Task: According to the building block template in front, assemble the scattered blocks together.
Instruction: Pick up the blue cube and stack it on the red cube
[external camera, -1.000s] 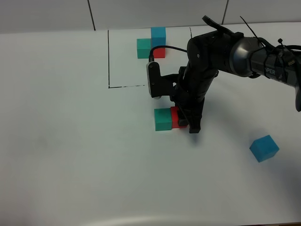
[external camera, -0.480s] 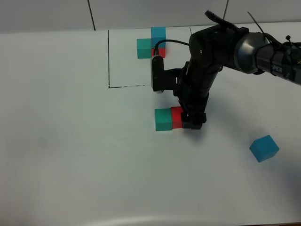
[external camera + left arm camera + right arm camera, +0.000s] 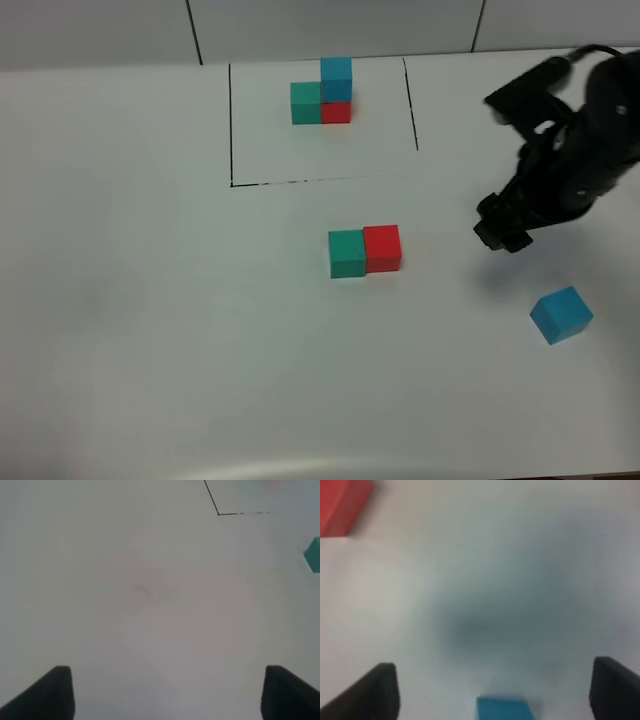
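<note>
I should grab the blue cube [image 3: 561, 314] by its sides with my right gripper next, to stack it on the red cube [image 3: 382, 248].
The building block template [image 3: 322, 96] stands at the back inside thin black lines: teal beside red, blue on top of the red. Of the scattered blocks, the teal cube [image 3: 347, 254] and red cube [image 3: 382, 248] sit side by side, touching, mid-table. The blue cube [image 3: 561, 314] lies alone at the right. My right gripper [image 3: 500, 232] hovers, blurred, between the pair and the blue cube, open and empty. Its wrist view shows the red cube [image 3: 340, 502] and part of the blue cube [image 3: 502, 709]. My left gripper [image 3: 165, 695] is open over bare table, with a teal cube's edge [image 3: 314, 555] showing.
The black frame lines [image 3: 231, 125] mark the template area on the white table [image 3: 150, 300]; their corner [image 3: 218, 513] shows in the left wrist view. The right arm [image 3: 590, 140] reaches in from the right edge.
My right gripper opened and let go of the red cube, which stays against the teal one. The arm then swung away to the right, toward the blue cube's side.
</note>
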Motion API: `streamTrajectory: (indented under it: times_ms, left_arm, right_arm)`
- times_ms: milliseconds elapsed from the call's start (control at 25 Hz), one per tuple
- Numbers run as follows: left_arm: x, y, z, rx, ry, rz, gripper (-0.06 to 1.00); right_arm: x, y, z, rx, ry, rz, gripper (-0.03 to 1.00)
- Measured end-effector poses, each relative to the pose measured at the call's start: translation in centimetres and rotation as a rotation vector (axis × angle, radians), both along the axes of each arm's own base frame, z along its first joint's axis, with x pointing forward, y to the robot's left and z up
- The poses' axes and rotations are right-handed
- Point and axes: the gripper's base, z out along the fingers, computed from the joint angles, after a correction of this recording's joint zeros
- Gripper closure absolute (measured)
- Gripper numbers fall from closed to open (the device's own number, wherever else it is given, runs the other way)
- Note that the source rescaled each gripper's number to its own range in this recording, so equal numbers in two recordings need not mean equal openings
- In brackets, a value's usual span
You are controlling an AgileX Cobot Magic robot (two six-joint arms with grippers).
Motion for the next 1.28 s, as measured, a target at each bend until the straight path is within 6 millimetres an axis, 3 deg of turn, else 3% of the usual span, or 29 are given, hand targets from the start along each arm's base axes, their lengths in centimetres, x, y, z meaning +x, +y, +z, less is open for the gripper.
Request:
streamTrajectory:
  times_ms: [200, 360, 720, 1280]
  left_arm:
    - [0.0, 0.0, 0.0, 0.000, 0.000, 0.000, 0.19]
    - [0.0, 0.0, 0.0, 0.000, 0.000, 0.000, 0.19]
    - [0.0, 0.0, 0.0, 0.000, 0.000, 0.000, 0.19]
    - [0.0, 0.0, 0.0, 0.000, 0.000, 0.000, 0.19]
  right_arm:
    - [-2.5, -2.8, -0.7, 0.132, 0.067, -0.490, 0.28]
    - [-3.6, -3.3, -2.1, 0.179, 0.120, -0.681, 0.29]
    - [-3.2, -3.0, -4.2, 0.263, 0.168, -0.891, 0.37]
    - [-2.8, -5.0, -6.5, 0.306, 0.276, -1.129, 0.37]
